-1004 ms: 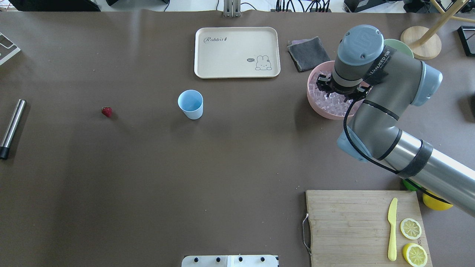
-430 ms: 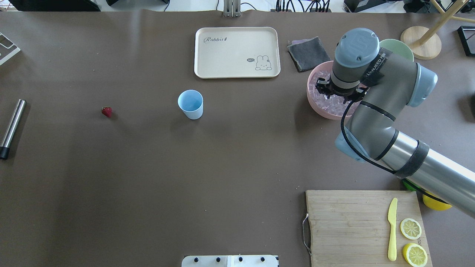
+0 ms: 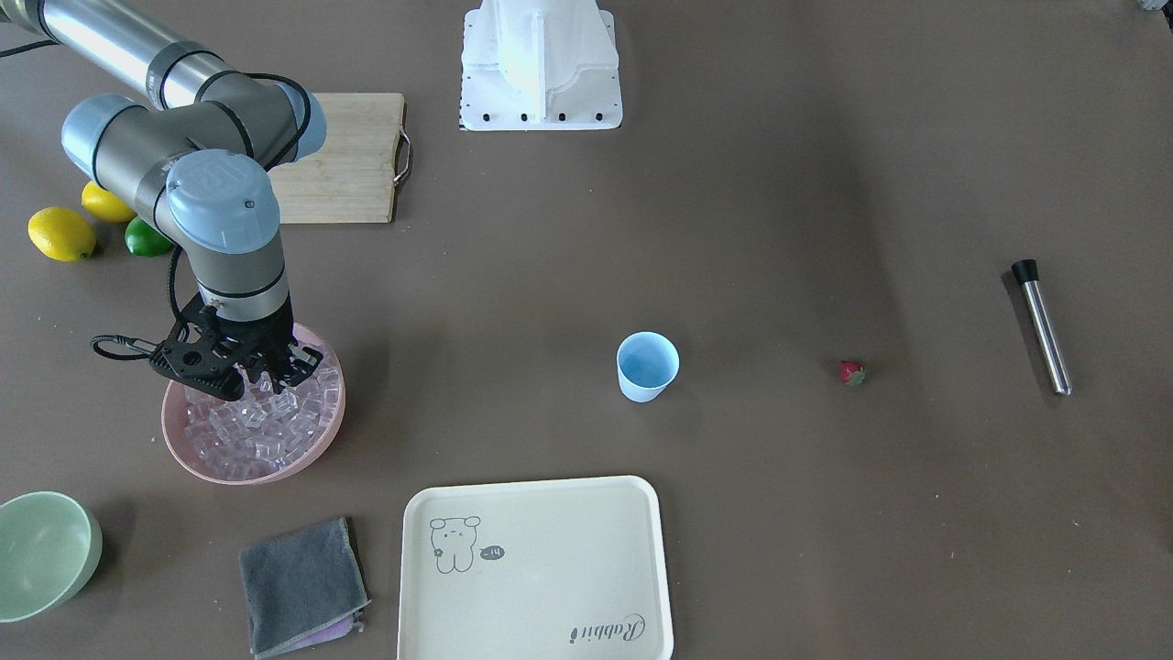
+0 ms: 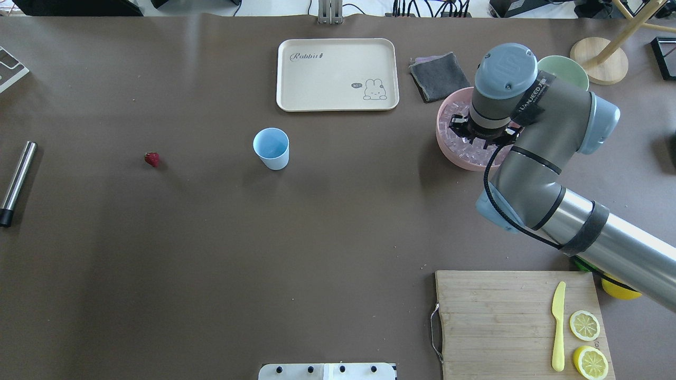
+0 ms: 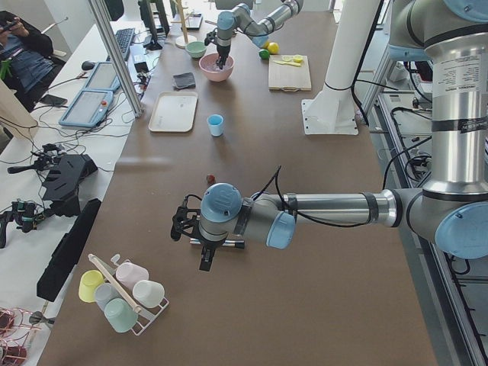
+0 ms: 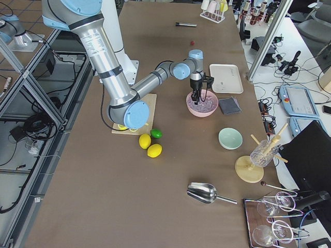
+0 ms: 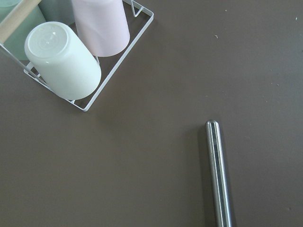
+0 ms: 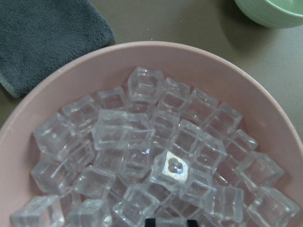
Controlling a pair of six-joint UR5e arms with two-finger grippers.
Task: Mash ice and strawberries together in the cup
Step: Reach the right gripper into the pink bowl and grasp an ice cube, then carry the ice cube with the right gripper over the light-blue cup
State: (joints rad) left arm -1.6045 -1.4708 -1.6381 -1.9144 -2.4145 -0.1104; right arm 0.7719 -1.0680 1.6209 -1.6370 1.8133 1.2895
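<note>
The robot's right hand needs to fill the cup [image 3: 648,365] with ice for mashing, so it should next grab the ice cube by its opposite flat sides.
The pale blue cup [image 4: 271,148] stands upright mid-table, apart from both arms. The small red strawberry [image 4: 152,159] lies alone to its left. The ice [image 8: 156,156] fills a pink bowl [image 4: 448,152] at the right. My right gripper [image 3: 252,371] points down into the bowl just over the cubes. In the right wrist view its two dark fingertips [image 8: 150,221] show apart at the bottom edge, open. My left gripper [image 5: 207,261] hovers high near a metal muddler [image 4: 17,182], seen only in the left side view, so I cannot tell its state.
A cream tray [image 4: 337,74], grey cloth [image 4: 439,76] and pale green bowl [image 4: 573,71] lie at the far side. A cutting board [image 4: 501,316] with a yellow knife and lemon halves is near right. A wire rack of cups [image 7: 71,52] stands beside the muddler.
My right arm has lowered slightly over the pink bowl with the gripper staying above the ice. Cup, strawberry and muddler have not moved.
</note>
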